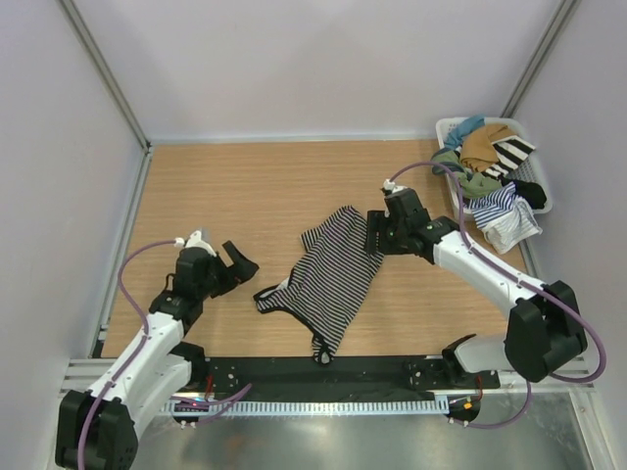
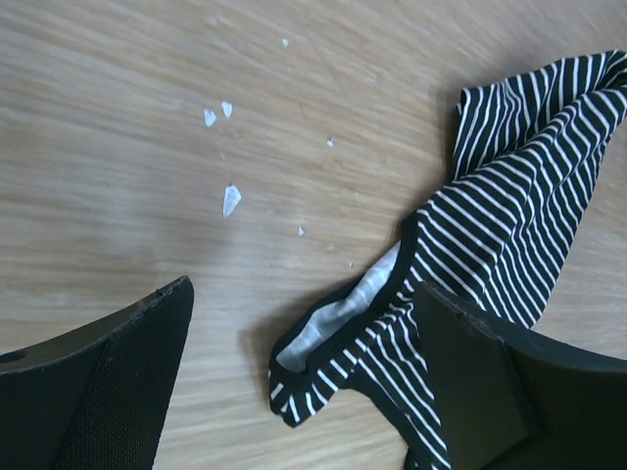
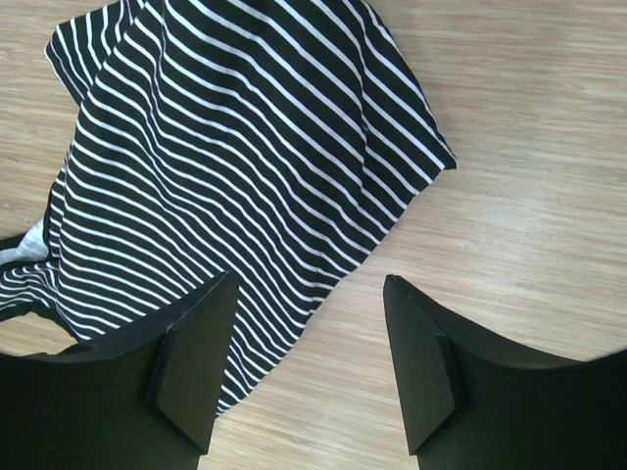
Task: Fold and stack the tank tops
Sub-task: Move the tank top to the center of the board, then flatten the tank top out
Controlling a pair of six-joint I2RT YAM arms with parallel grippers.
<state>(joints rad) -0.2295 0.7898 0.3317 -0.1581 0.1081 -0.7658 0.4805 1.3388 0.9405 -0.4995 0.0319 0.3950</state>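
Observation:
I need to grab the striped tank top by its shoulder strap end (image 1: 264, 303) (image 2: 298, 384) with my left gripper next. The tank top's body then stays free to spread for folding.
The fine black-and-white striped tank top (image 1: 328, 279) lies spread and slightly rumpled in the middle of the wooden table. My left gripper (image 1: 242, 260) is open and empty just left of its shoulder strap. In the left wrist view the strap end (image 2: 333, 333) lies on the wood between the open fingers (image 2: 304, 289). My right gripper (image 1: 371, 233) is open and empty at the top's far right corner. In the right wrist view the cloth's edge (image 3: 225, 147) runs under the left finger (image 3: 196, 362). The blue-and-white tank top (image 1: 500, 211) hangs over the basket's near edge.
A white basket (image 1: 446, 127) at the far right holds tan (image 1: 482, 145), green (image 1: 460, 166), black (image 1: 529, 191) and bold-striped (image 1: 514, 152) clothes. A black rail (image 1: 323, 377) runs along the table's near edge. Small white flecks (image 2: 230, 201) lie on the wood.

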